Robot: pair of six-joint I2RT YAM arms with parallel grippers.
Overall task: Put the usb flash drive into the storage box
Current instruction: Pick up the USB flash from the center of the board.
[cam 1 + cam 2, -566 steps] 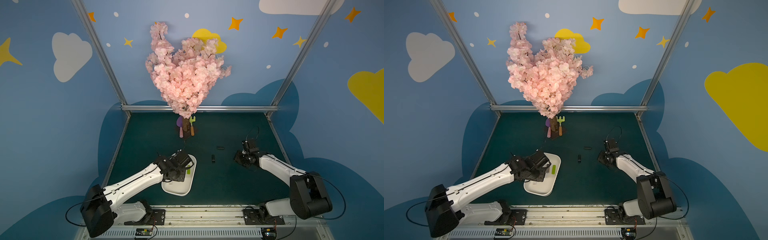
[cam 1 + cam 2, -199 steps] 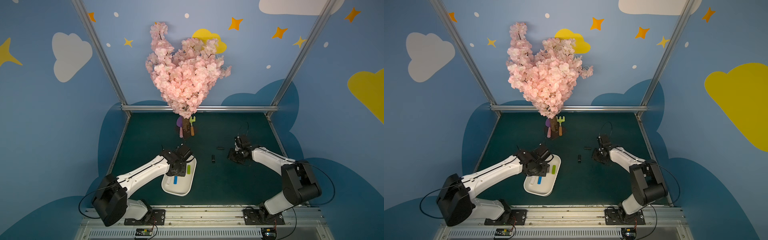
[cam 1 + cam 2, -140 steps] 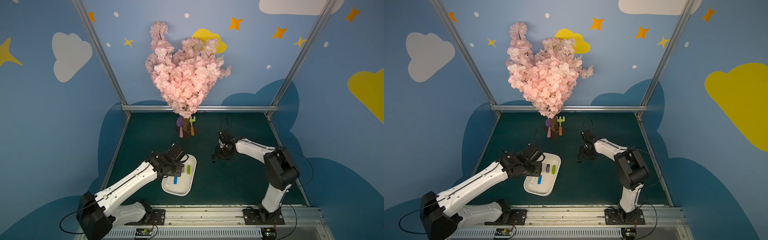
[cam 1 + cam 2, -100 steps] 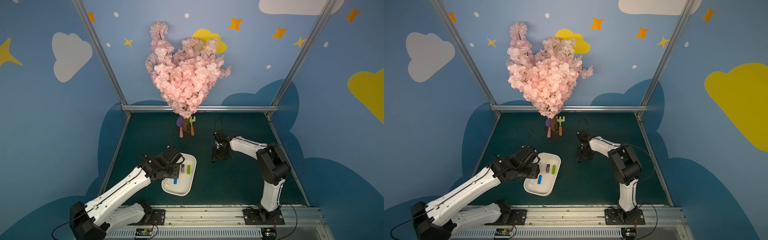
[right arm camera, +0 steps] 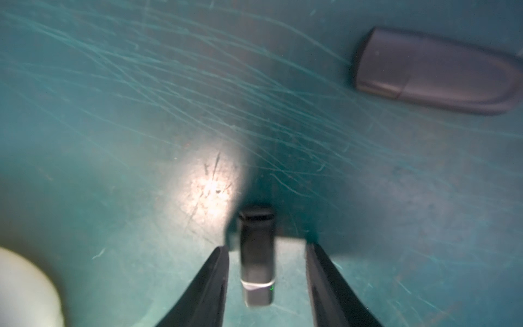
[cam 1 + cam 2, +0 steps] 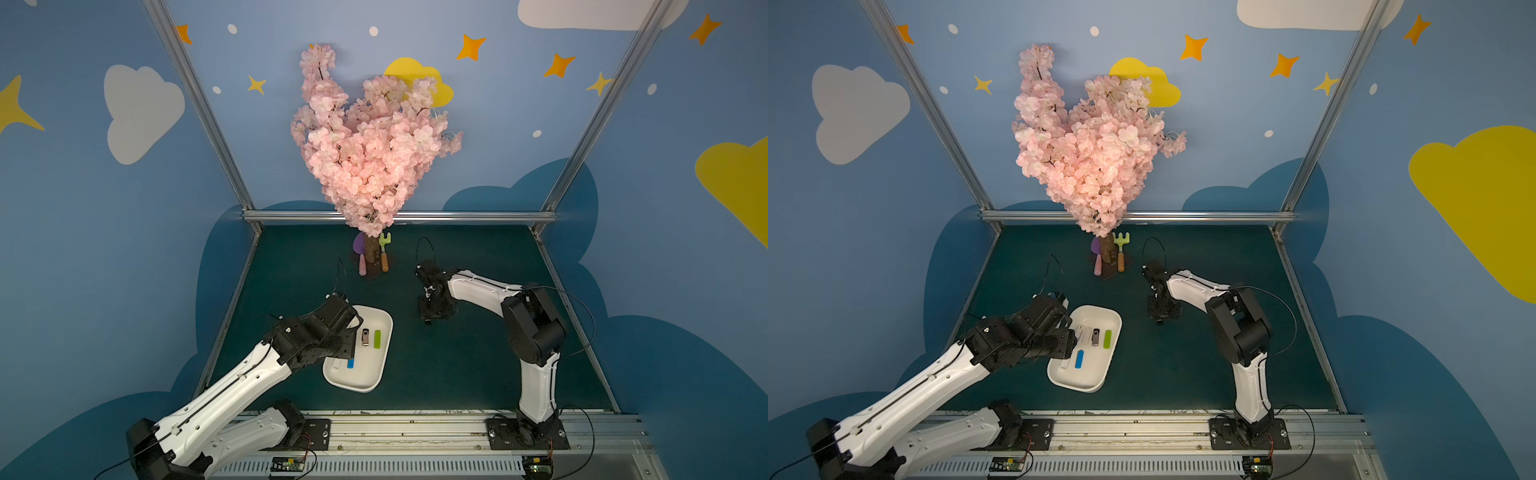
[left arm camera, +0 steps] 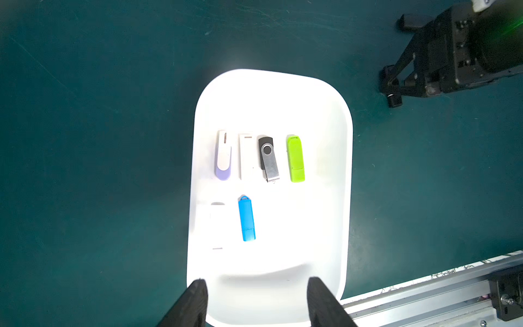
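The fingers reach past the black drive's middle [image 5: 257, 256] on either side, so my right gripper closes on the black drive next.
The storage box [image 6: 372, 376] [image 6: 1076, 384] [image 7: 311, 226] is a shallow white tray at the front left of the green mat. Several usb flash drives lie inside it, among them a blue one [image 7: 246, 219], a green one [image 7: 295, 158] and a black-and-silver swivel one [image 7: 268, 158]. My left gripper [image 7: 257, 283] [image 6: 351, 338] hovers open and empty above the tray's near end. A black usb flash drive [image 5: 256, 254] [image 6: 428, 321] lies on the mat between the fingers of my right gripper [image 5: 266, 247] [image 6: 1158, 318]. That gripper is open, with a gap on each side of the drive.
A dark grey drive [image 5: 435, 70] lies on the mat beyond the right gripper. A pink blossom tree [image 6: 374, 166] with toy garden tools [image 6: 384, 253] stands at the back centre. An aluminium rail [image 6: 415, 432] runs along the front edge, and blue walls close in both sides.
The left gripper has let go of the black-and-silver swivel drive in the tray and drawn back. The right gripper has swept left across the mat and come down astride the black drive.
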